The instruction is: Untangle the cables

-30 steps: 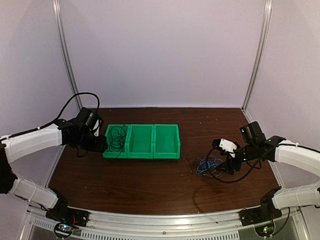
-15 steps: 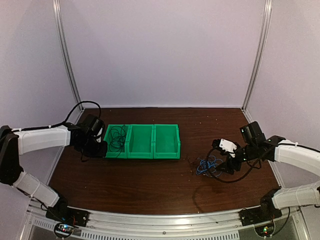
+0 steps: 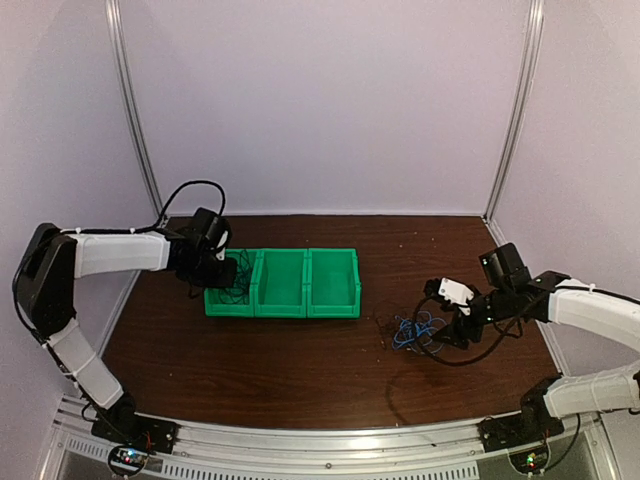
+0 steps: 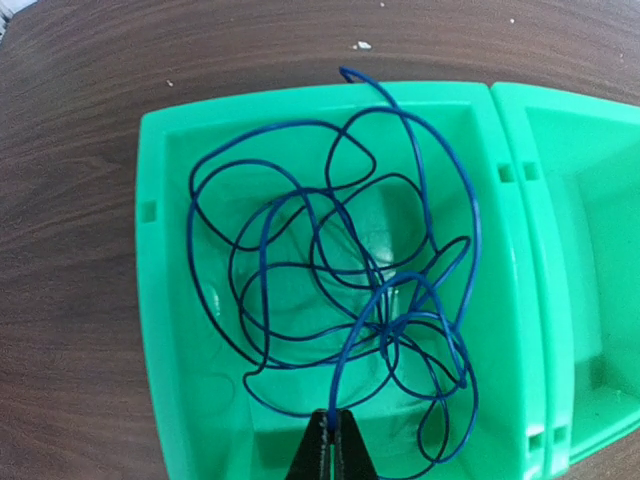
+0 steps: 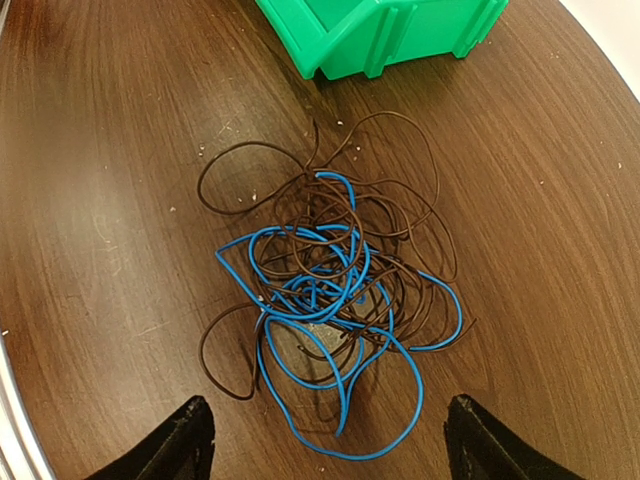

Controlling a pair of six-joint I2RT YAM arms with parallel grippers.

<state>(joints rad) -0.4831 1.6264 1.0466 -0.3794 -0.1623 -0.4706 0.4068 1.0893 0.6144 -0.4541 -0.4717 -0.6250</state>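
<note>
Next, my right gripper grabs the bright blue cable by its near-side loop (image 3: 440,342) (image 5: 352,457), clear of the dark cables, to untangle it.
A dark blue cable (image 4: 330,250) lies in loose loops inside the leftmost compartment of the green bin (image 4: 150,250). My left gripper (image 4: 333,420) hangs over that compartment's near side, shut on one strand of this cable. In the top view the left gripper (image 3: 226,272) sits at the bin's left end. A tangle of cables (image 5: 335,290), one bright blue and the others dark, lies on the table. My right gripper (image 5: 335,450) stands open just short of the tangle (image 3: 411,330), its fingers (image 5: 185,445) wide on either side and touching nothing.
The green bin (image 3: 333,300) has three compartments side by side; the middle and right ones show nothing inside. Its right corner (image 5: 380,30) lies just beyond the tangle. White walls and metal posts enclose the brown table (image 3: 300,370).
The left arm has swung right from beside the bin's left end to over the left compartment, and its gripper has stayed shut. The right arm and the tangle have not moved.
</note>
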